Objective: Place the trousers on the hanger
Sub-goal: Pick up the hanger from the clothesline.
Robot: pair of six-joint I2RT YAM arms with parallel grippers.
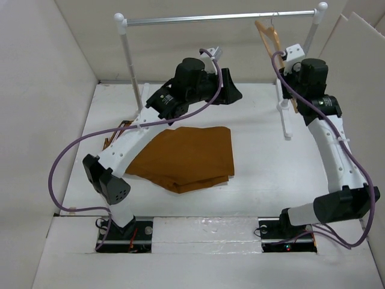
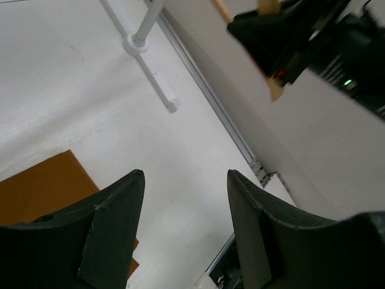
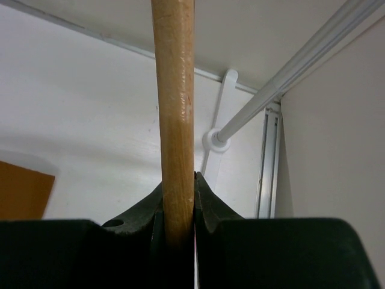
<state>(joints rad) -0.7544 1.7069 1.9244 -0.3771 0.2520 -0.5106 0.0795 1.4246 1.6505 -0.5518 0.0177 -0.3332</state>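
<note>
My left gripper grabs the hanger at the wood [image 1: 274, 32] beside its hook next, which leaves the lower bar free for the trousers [image 1: 186, 158].
The rust-brown trousers [image 1: 186, 158] lie folded flat in the middle of the table; a corner shows in the left wrist view [image 2: 42, 186] and in the right wrist view [image 3: 21, 189]. The light wooden hanger [image 1: 267, 33] hangs by its hook from the rail at the back right. My right gripper [image 1: 290, 77] is shut on one wooden bar of the hanger [image 3: 174, 90], its jaws tight on both sides [image 3: 178, 180]. My left gripper [image 1: 231, 90] is open and empty [image 2: 185, 180], held above the table behind the trousers and pointing toward the hanger [image 2: 274, 90].
A silver rail [image 1: 219, 18] on white posts [image 1: 129, 66] spans the back of the table; its right post foot [image 1: 284, 120] stands beside my right arm. White walls enclose the table on three sides. The waist end of the trousers lies under my left arm.
</note>
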